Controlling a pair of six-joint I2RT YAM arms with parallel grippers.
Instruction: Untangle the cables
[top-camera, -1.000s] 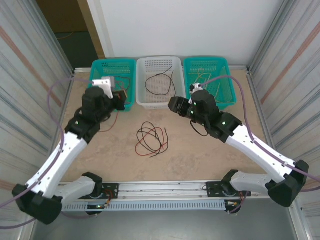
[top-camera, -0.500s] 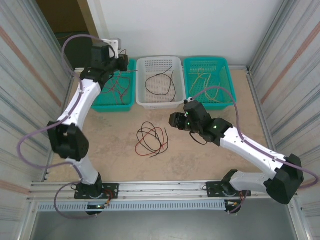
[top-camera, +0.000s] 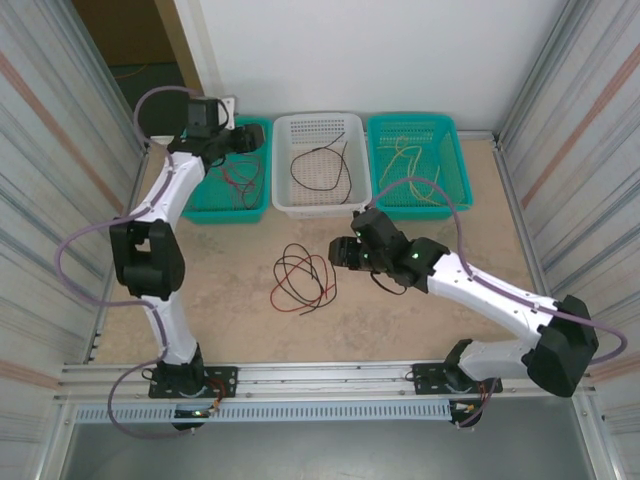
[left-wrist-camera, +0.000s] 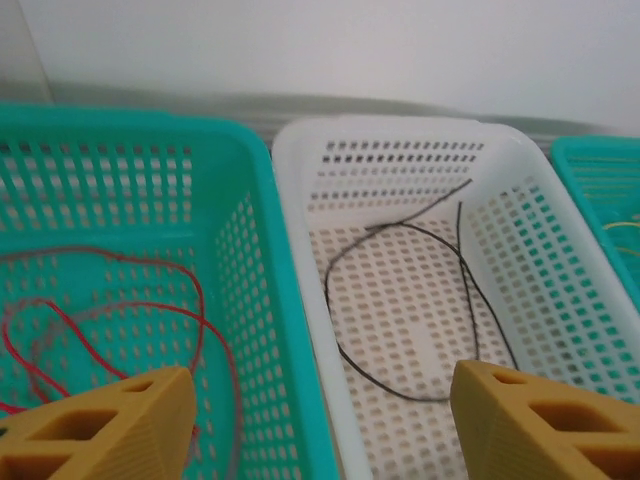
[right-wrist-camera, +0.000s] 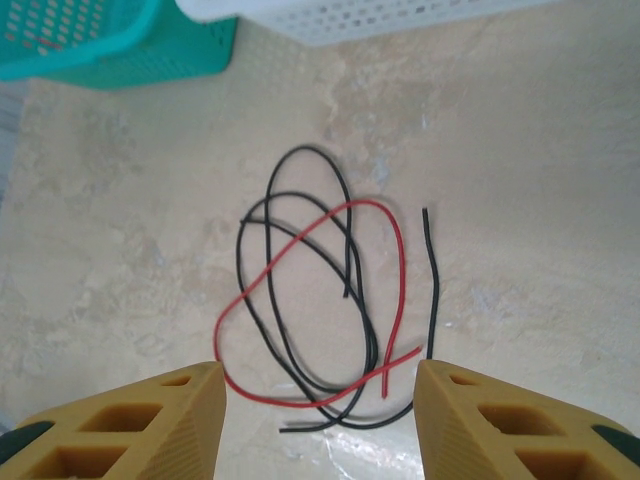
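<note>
The right gripper should grab a black cable by its loose end (top-camera: 334, 265) (right-wrist-camera: 427, 222) beside the tangle next. It can then pull the cable out to untangle it.
A loose tangle of red and black cables (top-camera: 303, 280) lies on the table in the middle. My right gripper (top-camera: 338, 252) hovers just right of it, open. In the right wrist view the red cable (right-wrist-camera: 397, 262) and black cables (right-wrist-camera: 300, 152) lie ahead of the open right gripper (right-wrist-camera: 318, 420), nothing between the fingers. My left gripper (top-camera: 252, 138) hangs open over the back of the left teal basket (top-camera: 205, 208). The left wrist view has the left gripper (left-wrist-camera: 320, 430) empty, red cables (left-wrist-camera: 196, 300) in the teal basket below and a black cable (left-wrist-camera: 335, 330) in the white basket (left-wrist-camera: 300, 250).
Three baskets stand in a row at the back: left teal with red cables (top-camera: 237, 178), white basket (top-camera: 282, 170) with a black cable (top-camera: 322, 168), right teal basket (top-camera: 460, 175) with yellow cables (top-camera: 408, 160). Metal walls close in both sides.
The left arm swung down and back over the left teal basket and its gripper opened, leaving a red cable there. The right gripper moved down-left toward the tangle.
</note>
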